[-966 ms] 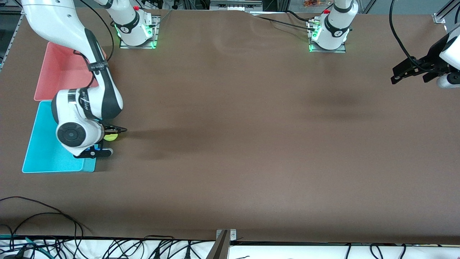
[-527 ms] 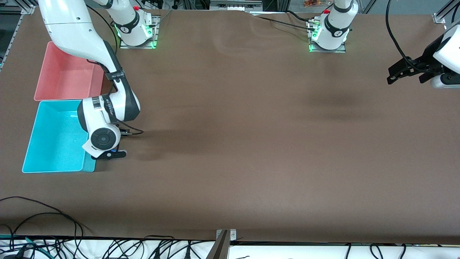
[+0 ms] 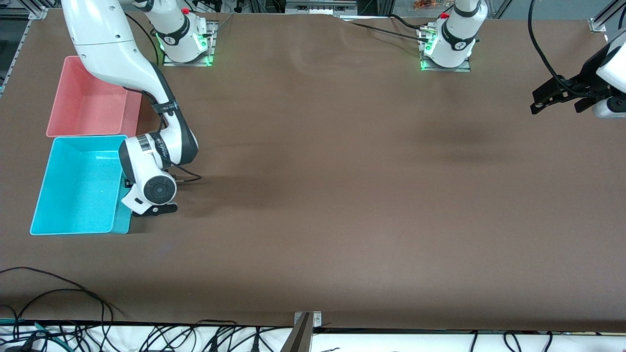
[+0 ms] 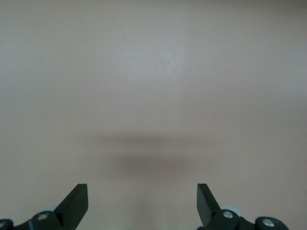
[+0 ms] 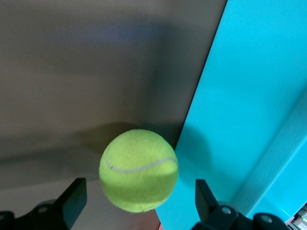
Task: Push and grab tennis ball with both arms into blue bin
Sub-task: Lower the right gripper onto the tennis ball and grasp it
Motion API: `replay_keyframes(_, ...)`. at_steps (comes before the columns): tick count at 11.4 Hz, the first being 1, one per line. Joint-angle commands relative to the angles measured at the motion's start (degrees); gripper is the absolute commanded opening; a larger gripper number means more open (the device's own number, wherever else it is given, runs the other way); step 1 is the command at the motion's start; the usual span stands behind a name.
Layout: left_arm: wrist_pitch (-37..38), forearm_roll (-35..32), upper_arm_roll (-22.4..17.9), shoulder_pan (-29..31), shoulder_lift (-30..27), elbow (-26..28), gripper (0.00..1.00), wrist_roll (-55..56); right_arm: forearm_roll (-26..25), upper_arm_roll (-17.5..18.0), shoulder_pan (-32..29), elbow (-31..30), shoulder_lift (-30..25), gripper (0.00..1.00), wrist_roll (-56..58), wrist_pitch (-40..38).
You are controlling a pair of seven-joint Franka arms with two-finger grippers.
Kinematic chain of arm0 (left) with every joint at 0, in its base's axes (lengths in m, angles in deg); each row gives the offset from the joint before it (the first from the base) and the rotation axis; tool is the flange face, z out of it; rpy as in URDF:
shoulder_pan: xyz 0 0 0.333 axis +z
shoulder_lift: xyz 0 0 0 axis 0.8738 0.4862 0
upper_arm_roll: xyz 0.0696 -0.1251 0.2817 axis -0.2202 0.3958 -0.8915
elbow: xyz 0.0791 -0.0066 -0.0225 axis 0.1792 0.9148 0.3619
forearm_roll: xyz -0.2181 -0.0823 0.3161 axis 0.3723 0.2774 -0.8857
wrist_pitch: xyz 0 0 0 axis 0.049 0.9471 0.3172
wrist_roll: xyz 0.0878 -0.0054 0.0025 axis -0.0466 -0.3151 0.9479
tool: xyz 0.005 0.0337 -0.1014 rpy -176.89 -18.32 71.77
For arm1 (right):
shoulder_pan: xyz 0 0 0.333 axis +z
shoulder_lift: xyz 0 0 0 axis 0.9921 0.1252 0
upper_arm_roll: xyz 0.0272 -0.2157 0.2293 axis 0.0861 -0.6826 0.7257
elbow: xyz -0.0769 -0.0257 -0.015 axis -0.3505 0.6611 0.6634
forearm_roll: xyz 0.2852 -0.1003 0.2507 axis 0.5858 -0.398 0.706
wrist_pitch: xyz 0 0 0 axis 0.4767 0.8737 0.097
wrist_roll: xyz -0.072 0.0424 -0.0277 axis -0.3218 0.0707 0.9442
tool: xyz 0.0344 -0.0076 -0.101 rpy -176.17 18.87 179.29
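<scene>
I need to close my right gripper on the tennis ball, because its fingers are next to the ball's lower sides in the right wrist view.
The tennis ball (image 5: 138, 168) shows only in the right wrist view, on the brown table against the outer wall of the blue bin (image 5: 240, 96). It sits between the spread fingers of my right gripper (image 5: 139, 191), with a gap on each side. In the front view the right wrist covers the ball, and the right gripper (image 3: 146, 196) is low beside the blue bin (image 3: 44, 186), on the bin's side toward the left arm's end. My left gripper (image 3: 538, 100) hangs open and holds nothing over bare table at the left arm's end, as the left wrist view (image 4: 142, 191) also shows.
A pink bin (image 3: 88, 105) stands next to the blue bin, farther from the front camera. Both arm bases (image 3: 186, 44) (image 3: 447, 46) stand along the farthest table edge. Loose black cables (image 3: 58, 293) lie at the nearest edge.
The right arm's wrist has swung off the blue bin to the table beside it, and it now covers the ball that showed a second ago. The left gripper has barely shifted.
</scene>
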Motion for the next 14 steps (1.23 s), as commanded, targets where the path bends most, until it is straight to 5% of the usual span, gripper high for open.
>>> replay_keyframes(1, 1.49, 0.65, -0.23, -0.32, 1.25, -2.09, 1.00, -0.21, -1.88, -0.36, 0.67, -1.05, 0.52, 0.92, -2.88, 1.25)
replay_keyframes(5, 1.49, 0.73, -0.23, -0.40, 1.34, -2.09, 1.00, -0.30, -1.88, -0.27, 1.64, -0.88, 1.49, 0.34, -4.04, 2.66)
replay_keyframes(9, 1.49, 0.73, -0.23, -0.49, 1.34, -2.18, 1.00, -0.21, -1.62, -0.27, 1.99, 2.53, 0.62, 0.24, -0.98, 0.13)
replay_keyframes(12, 1.49, 0.73, -0.23, -0.41, 1.34, -2.18, 1.00, -0.29, 1.70, -0.27, 1.91, 11.84, 0.27, 0.24, 4.57, -11.54)
replay_keyframes(14, 1.49, 0.82, -0.23, -0.58, 1.34, -2.18, 1.00, -0.30, 5.75, -0.88, 1.21, 13.71, -4.63, 0.24, 9.47, -16.74)
